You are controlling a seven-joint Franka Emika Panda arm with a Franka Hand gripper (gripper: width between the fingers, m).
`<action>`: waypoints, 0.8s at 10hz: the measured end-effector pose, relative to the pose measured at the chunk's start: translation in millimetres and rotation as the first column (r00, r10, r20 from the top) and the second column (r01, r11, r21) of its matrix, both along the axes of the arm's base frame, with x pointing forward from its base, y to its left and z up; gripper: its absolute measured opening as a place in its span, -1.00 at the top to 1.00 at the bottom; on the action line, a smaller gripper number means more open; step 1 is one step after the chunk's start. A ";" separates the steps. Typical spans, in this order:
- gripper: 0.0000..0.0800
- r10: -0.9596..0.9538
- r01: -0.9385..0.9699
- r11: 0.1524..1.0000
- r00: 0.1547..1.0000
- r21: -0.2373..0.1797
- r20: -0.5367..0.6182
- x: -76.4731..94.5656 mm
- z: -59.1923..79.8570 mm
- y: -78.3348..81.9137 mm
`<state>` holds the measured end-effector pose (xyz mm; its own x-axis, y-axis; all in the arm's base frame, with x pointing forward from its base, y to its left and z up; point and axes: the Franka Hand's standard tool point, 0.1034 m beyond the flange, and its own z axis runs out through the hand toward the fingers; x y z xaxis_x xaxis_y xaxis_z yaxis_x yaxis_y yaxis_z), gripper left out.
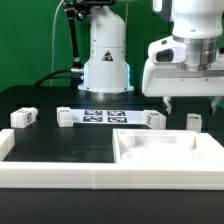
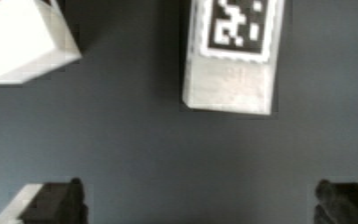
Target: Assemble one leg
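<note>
My gripper takes hold of the leg by its plain end beyond the tag (image 2: pixel 227 88) next, to assemble the leg onto the large white board.
Several small white legs with black-and-white tags lie on the black table: one at the exterior view's left (image 1: pixel 22 118), one beside it (image 1: pixel 65 117), one right of the middle (image 1: pixel 153 120) and one at the right (image 1: pixel 194 121). My gripper (image 1: pixel 192 101) hangs open and empty above the rightmost leg, clear of it. In the wrist view a tagged leg (image 2: pixel 229 60) lies ahead of my open gripper (image 2: pixel 197 205), untouched. Only the dark fingertips (image 2: pixel 51 203) show at the frame's edge. Part of another white piece (image 2: pixel 25 45) lies beside the leg.
The marker board (image 1: pixel 105 116) lies flat between the legs. A large white board with a raised rim (image 1: pixel 165 150) sits at the front right. A long white wall (image 1: pixel 50 175) runs along the front. The arm's base (image 1: pixel 105 60) stands behind.
</note>
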<state>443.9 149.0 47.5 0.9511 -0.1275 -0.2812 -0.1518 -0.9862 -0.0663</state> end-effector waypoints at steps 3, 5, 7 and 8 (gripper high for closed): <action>-0.62 0.026 -0.024 1.000 0.989 0.016 -0.146 -2.8 -0.3 6.5; -0.62 0.040 -0.035 0.999 0.968 0.021 -0.249 -9.2 -2.9 12.0; -0.62 0.053 -0.047 0.999 0.932 0.027 -0.358 -20.3 -10.9 14.2; -0.62 0.060 -0.053 0.998 0.912 0.029 -0.405 -28.1 -17.1 14.9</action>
<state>415.8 163.8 30.3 0.7602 -0.0686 -0.6460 -0.1132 -0.9932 -0.0278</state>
